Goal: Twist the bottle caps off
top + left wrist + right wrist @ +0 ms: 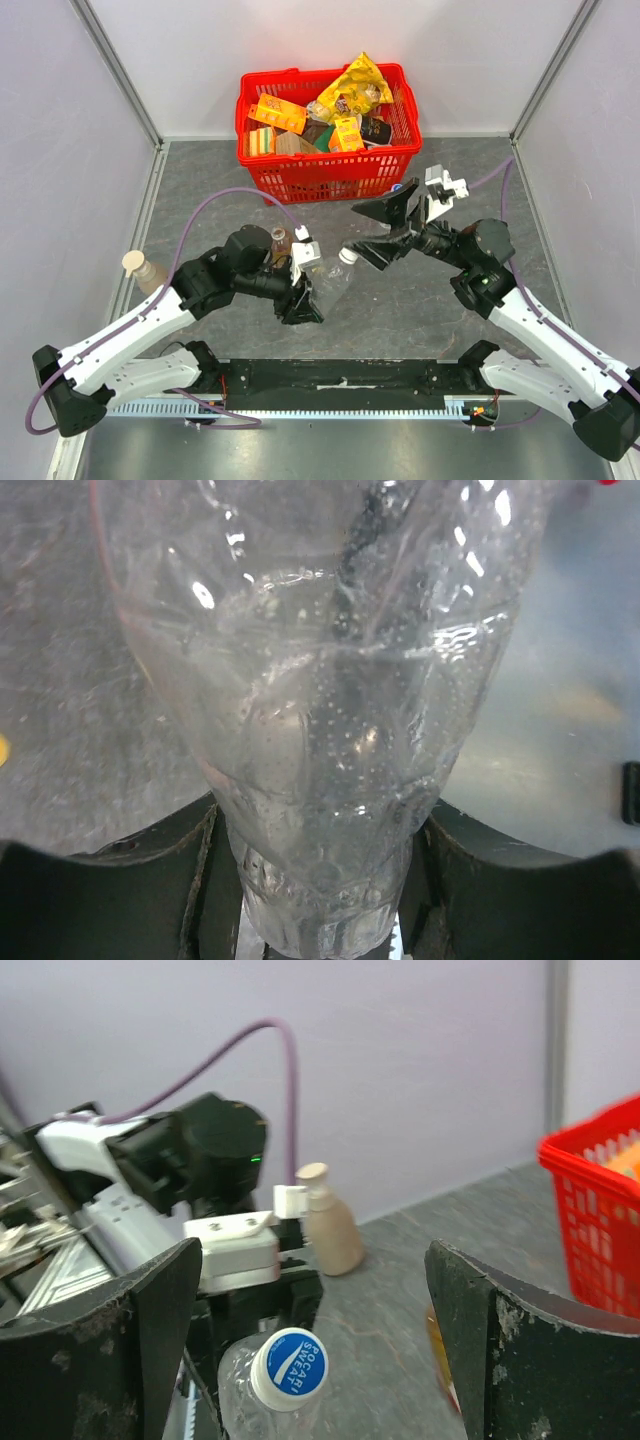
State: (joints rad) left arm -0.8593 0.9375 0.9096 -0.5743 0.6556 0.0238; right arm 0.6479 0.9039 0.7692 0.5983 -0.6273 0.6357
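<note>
My right gripper grabs the sides of the white screw cap (348, 256) (290, 1368) next, facing its blue top, to unscrew it from the bottle.
My left gripper (308, 292) is shut on the base of a clear plastic bottle (330, 280) and holds it tilted up toward the right arm. In the left wrist view the bottle (330, 710) fills the frame between the black fingers (130, 880). Its neck carries a white screw cap (290, 1368) with a blue printed top, also seen from above (347, 256). My right gripper (310, 1360) is open, its jaws wide on either side of the cap, not touching it; from above it (358, 232) sits just right of the cap. No yellow cap shows clearly.
A red basket (300, 178) full of groceries stands at the back. A brown bottle (280, 241) with no cap stands just behind my left wrist. A beige bottle (142, 270) with a beige pump top stands at the left wall, also in the right wrist view (330, 1225).
</note>
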